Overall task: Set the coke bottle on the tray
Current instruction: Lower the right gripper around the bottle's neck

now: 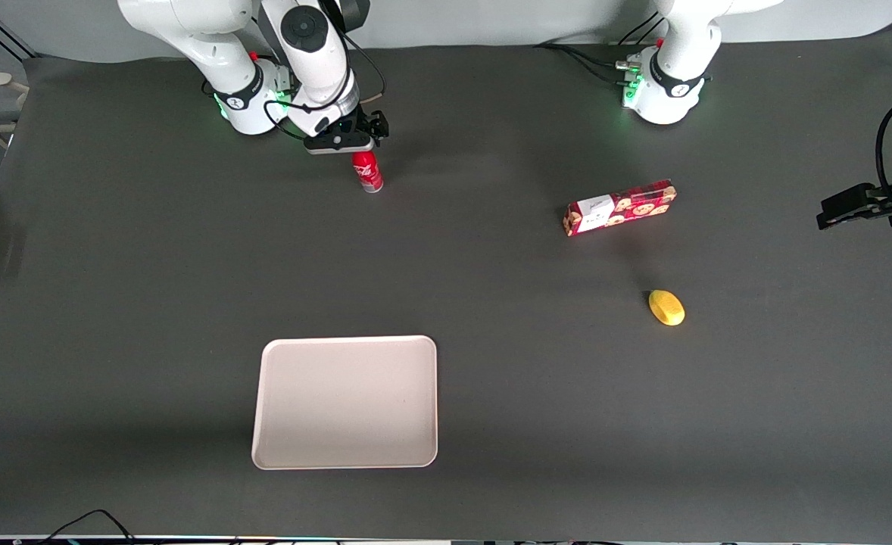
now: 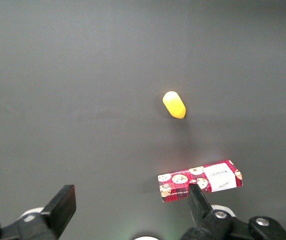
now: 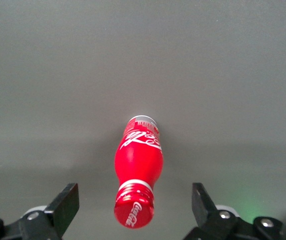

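I will next use my gripper to grab the coke bottle by its capped top (image 1: 363,158), so I can put it on the tray (image 1: 345,402).
The coke bottle (image 1: 368,172) stands upright on the dark mat near the working arm's base; it is slim and red with a red cap, white script and a silvery base. In the right wrist view the bottle (image 3: 138,170) shows from above, its cap between the two fingers with a wide gap on each side. My gripper (image 1: 342,141) is open just above the bottle's cap, not touching it; it also shows in the wrist view (image 3: 135,207). The cream-white tray (image 1: 345,402) lies flat and empty, much nearer the front camera than the bottle.
A red cookie box (image 1: 619,207) lies toward the parked arm's end of the table. A yellow lemon-like object (image 1: 666,307) lies nearer the front camera than the box. Both also show in the left wrist view, the box (image 2: 200,180) and the yellow object (image 2: 174,104).
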Robot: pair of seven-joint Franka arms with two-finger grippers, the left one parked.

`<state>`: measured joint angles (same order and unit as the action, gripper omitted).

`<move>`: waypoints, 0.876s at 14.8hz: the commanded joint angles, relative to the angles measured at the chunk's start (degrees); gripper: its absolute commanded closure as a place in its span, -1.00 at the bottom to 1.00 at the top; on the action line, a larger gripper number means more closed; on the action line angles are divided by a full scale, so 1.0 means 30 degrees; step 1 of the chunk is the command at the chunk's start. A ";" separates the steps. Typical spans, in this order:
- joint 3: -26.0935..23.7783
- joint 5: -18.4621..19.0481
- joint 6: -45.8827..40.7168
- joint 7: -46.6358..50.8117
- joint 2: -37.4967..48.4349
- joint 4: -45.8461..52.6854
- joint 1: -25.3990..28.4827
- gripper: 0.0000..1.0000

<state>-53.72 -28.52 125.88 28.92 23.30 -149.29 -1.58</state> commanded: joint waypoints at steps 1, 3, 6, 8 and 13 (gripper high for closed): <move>-0.0228 -0.0424 0.0375 0.0145 -0.0179 -0.0188 -0.0148 -0.91; -0.0199 -0.0424 0.0345 0.0087 -0.0150 -0.0189 -0.0148 -0.75; -0.0228 -0.0424 0.0287 0.0057 -0.0150 -0.0189 -0.0148 -0.52; -0.0228 -0.0424 0.0228 0.0086 -0.0150 -0.0189 -0.0118 -0.44; -0.0286 -0.0424 0.0170 0.0350 -0.0032 -0.0130 -0.0089 -0.05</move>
<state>-53.84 -28.53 125.88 28.95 23.13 -149.77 -1.58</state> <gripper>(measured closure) 0.392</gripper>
